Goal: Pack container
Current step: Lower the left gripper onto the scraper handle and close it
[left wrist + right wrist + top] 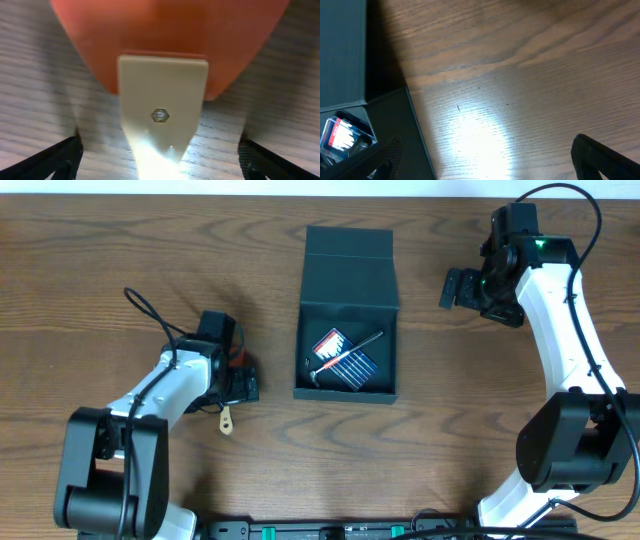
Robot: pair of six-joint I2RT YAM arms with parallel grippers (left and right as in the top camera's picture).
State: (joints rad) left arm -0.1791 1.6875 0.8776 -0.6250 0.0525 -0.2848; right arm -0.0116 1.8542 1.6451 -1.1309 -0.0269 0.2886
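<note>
The fingers meet their shadows on the tabletop on both sides of the scraper's narrow beige end, so it is time for my left gripper to close.
The container (349, 288) is a dark teal box with its flap lid open at the back. A small hammer (345, 352), a red and white card (329, 341) and a dark pack of small tools (356, 366) lie inside. A scraper with a beige handle (170, 40) and a red blade (229, 420) lies on the table left of the box. My left gripper (240, 385) is open right over the scraper, one finger on each side (160, 150). My right gripper (455, 288) is open and empty beside the box's right wall (485, 155). The container's edge (395, 130) shows at the left of the right wrist view.
The wooden table (120, 250) carries only the box and the scraper. A black rail (330, 530) runs along the front edge between the arm bases.
</note>
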